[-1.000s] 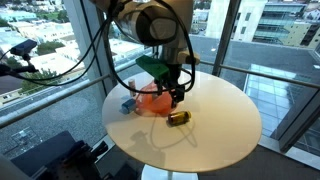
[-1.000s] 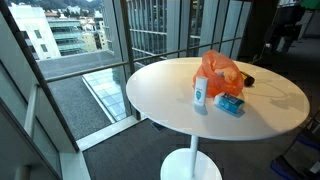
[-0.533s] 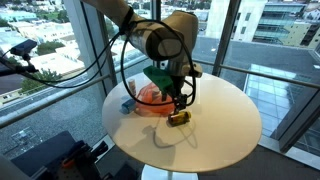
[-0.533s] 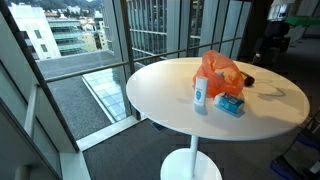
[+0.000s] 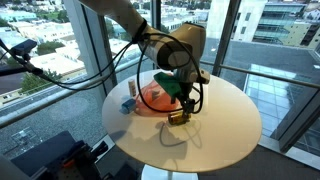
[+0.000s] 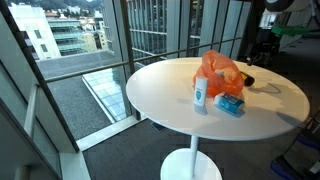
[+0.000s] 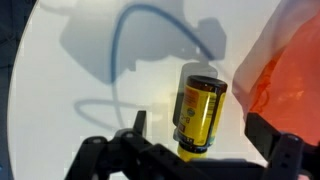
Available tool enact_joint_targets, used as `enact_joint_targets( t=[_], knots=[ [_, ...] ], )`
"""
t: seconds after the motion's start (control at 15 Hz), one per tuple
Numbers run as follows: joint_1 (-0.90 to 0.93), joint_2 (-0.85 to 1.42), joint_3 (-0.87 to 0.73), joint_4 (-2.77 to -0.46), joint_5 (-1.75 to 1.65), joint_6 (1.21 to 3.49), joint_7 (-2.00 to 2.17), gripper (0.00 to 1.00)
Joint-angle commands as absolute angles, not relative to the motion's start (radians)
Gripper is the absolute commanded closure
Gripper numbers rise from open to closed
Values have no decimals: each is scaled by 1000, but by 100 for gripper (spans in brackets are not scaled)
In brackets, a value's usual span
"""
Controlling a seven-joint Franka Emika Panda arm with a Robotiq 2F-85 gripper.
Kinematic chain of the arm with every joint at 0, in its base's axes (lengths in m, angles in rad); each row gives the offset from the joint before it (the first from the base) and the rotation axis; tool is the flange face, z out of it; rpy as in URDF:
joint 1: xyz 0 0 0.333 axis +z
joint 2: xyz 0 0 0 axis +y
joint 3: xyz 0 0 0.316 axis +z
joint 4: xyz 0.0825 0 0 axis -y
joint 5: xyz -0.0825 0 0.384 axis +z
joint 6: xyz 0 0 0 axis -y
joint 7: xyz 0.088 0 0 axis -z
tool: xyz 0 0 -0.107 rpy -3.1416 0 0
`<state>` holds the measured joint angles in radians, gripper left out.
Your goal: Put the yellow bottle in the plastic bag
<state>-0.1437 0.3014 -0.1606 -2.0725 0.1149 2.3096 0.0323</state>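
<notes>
The fingers are still above the bottle's body, so it is too early to close. My gripper moves lower first, then closes on the yellow bottle [image 5: 178, 118] [image 7: 200, 115].
The yellow bottle [image 7: 200, 115] has a dark cap and lies on its side on the round white table [image 5: 215, 135]. It also shows in both exterior views [image 5: 179, 117] [image 6: 247, 78]. The orange plastic bag [image 5: 155, 97] lies crumpled right beside it, and shows in the wrist view at the right edge [image 7: 290, 80] and in an exterior view [image 6: 220, 72]. My gripper [image 7: 205, 142] is open and hangs just above the bottle, one finger on each side of it, touching nothing. In an exterior view the gripper [image 5: 186, 103] is low over the table.
A white bottle [image 6: 200, 92] stands upright and a small blue box [image 6: 230, 104] lies next to the bag. Glass walls and a railing surround the table. The arm's cable loops above the bag [image 5: 125, 60].
My arm has come down, so the open gripper now straddles the yellow bottle. The bottle and bag have not moved.
</notes>
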Motion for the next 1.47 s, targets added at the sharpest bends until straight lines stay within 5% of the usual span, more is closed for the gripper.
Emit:
enact_joint_targets(
  t=[0.0,1.0,1.07,1.13,1.4],
  knots=[
    [-153,368,-155,-2011,121,2335,78,0],
    [-97,465,-165,-2008,46,2385,175,0],
    [-95,466,-165,-2008,41,2385,176,25],
    [-93,466,-165,-2009,36,2384,178,25],
    [-92,452,-163,-2018,28,2379,175,60]
  ],
)
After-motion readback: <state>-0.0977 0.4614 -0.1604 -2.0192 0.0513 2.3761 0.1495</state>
